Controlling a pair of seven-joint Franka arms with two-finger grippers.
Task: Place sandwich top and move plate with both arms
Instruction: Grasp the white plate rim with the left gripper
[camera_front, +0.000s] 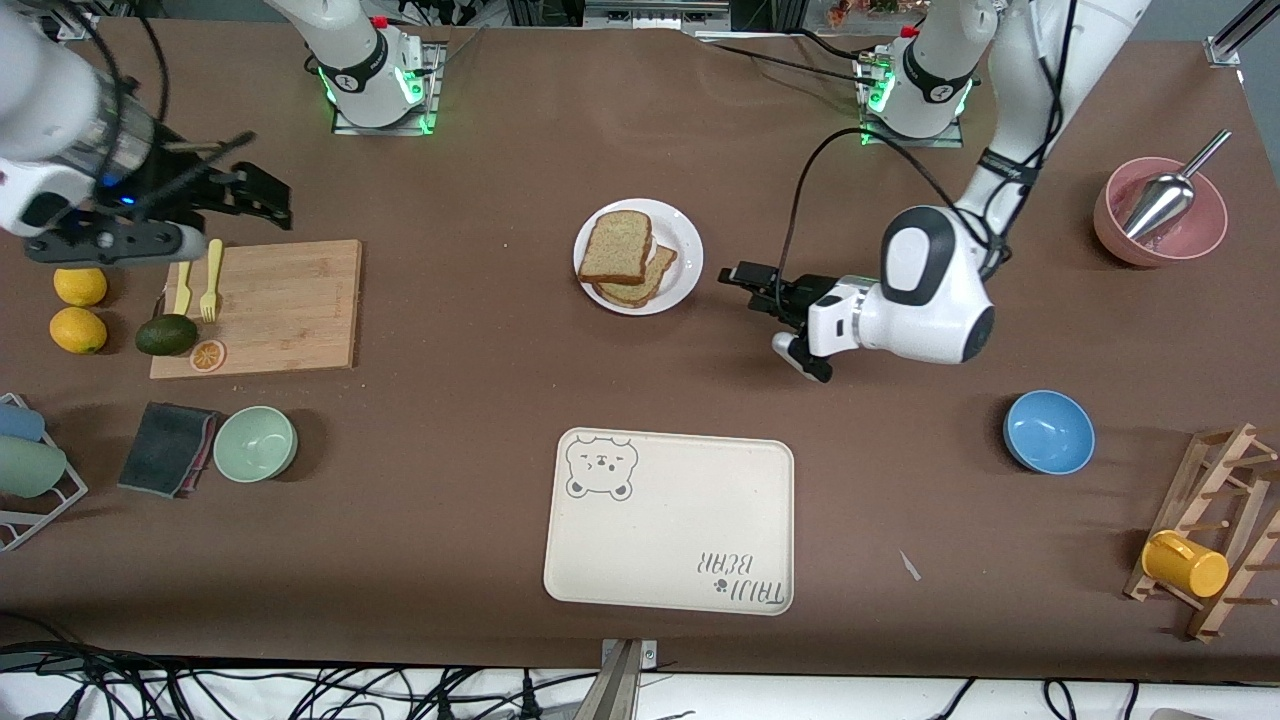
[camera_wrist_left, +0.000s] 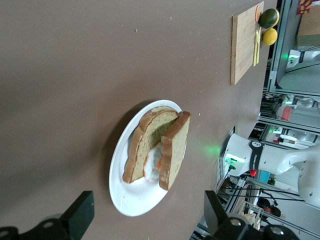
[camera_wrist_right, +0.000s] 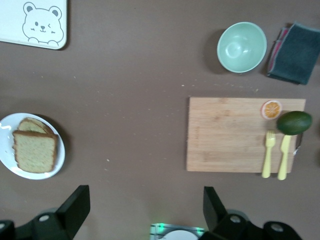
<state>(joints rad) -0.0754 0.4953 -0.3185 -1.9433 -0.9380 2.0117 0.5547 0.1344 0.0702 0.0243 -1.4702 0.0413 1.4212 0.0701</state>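
Observation:
The white plate should be grabbed next by its rim (camera_front: 693, 271) with my left gripper, to move the sandwich onto the bear-print tray (camera_front: 668, 521).
The white plate (camera_front: 682, 240) sits mid-table on the side nearer the robot bases. On it the sandwich top (camera_front: 614, 246) lies over a tanner slice (camera_front: 645, 283), shifted a little off it. In the left wrist view the sandwich top (camera_wrist_left: 176, 147) covers a white fried egg (camera_wrist_left: 153, 164) on the plate (camera_wrist_left: 131, 197). My left gripper (camera_front: 742, 280) is low beside the plate, toward the left arm's end, open and holding nothing; the plate's rim lies ahead of the left gripper (camera_wrist_left: 147, 222). My right gripper (camera_front: 262, 196) hangs open and holding nothing over the table by the cutting board; its wrist view shows the right gripper (camera_wrist_right: 145, 207), the plate (camera_wrist_right: 6, 150) and the sandwich top (camera_wrist_right: 34, 151).
A cream bear-print tray (camera_front: 668, 520) lies nearer the front camera than the plate. A cutting board (camera_front: 270, 300) carries a yellow fork and knife, an avocado (camera_front: 166, 335) and an orange slice. Also here: lemons, a green bowl (camera_front: 255, 443), a blue bowl (camera_front: 1048, 431), a pink bowl with scoop and a mug rack.

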